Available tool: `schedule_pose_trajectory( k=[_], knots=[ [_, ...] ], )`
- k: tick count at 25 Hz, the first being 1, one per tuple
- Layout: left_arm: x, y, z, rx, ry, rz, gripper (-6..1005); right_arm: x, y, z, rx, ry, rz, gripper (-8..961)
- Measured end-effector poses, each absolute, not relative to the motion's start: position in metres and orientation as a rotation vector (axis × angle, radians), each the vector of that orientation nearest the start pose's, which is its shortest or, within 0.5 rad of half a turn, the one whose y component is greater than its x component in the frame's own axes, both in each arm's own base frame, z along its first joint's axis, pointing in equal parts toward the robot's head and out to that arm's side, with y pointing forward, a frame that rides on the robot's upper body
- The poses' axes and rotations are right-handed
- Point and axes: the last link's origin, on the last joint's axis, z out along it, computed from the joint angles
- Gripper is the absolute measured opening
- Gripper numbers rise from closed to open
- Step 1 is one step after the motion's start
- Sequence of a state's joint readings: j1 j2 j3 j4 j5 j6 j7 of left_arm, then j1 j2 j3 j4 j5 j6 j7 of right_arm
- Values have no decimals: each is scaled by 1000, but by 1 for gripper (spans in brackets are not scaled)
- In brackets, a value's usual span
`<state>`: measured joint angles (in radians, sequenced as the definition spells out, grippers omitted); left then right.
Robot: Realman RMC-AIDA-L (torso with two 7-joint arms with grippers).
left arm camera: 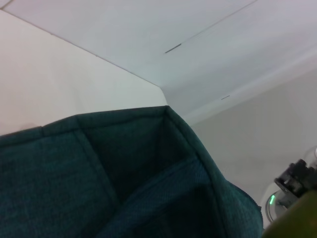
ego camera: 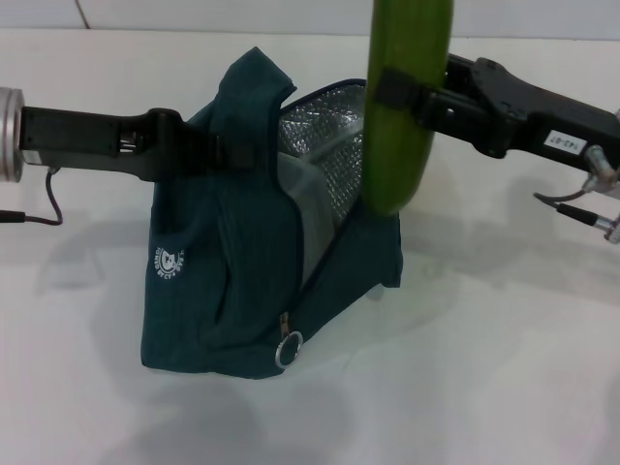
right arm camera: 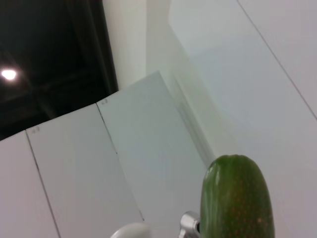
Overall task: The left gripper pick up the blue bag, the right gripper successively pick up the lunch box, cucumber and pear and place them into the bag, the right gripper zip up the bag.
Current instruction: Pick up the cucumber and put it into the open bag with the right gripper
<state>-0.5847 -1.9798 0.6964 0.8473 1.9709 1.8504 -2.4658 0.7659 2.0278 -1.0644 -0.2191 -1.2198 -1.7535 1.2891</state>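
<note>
I need to lower the cucumber into the bag before my right gripper lets go, as the cucumber's lower end point(ego camera: 389, 199) hangs above the rim of the bag's opening point(ego camera: 346, 227).
The blue bag point(ego camera: 242, 281) stands with its mouth open, showing silver foil lining point(ego camera: 325, 126). From the left, my left gripper point(ego camera: 208, 145) is shut on the bag's upper fabric edge, its fingers partly buried in cloth. My right gripper point(ego camera: 397, 92) comes in from the right and is shut on the cucumber point(ego camera: 402, 116), which hangs upright with its lower end at the bag's mouth. A pale clear shape inside the mouth looks like the lunch box point(ego camera: 310, 208). The pear is out of view. Bag fabric point(left arm camera: 124, 178) covers the lower part of the left wrist view, and the cucumber tip point(right arm camera: 237, 198) shows in the right wrist view.
The zipper's ring pull point(ego camera: 288, 349) hangs at the bag's lower front corner. The bag sits on a white table point(ego camera: 484, 387). Cables trail from both arms, one at the far left point(ego camera: 39, 215) and one at the far right point(ego camera: 581, 208).
</note>
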Motion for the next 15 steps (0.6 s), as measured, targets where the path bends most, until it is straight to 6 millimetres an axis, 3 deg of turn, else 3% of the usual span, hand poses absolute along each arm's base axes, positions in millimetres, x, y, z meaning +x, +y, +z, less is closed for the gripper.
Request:
schedule_pose_trajectory(
  k=[8,15],
  knots=[
    [-224,334,65,-2604,-1810,-777,51,139,350,-32,-2727,522,1524,582],
    [-224,334,65,-2606,-1802,-779,51,123,342,-52,-2799,466,1465,582]
  ],
)
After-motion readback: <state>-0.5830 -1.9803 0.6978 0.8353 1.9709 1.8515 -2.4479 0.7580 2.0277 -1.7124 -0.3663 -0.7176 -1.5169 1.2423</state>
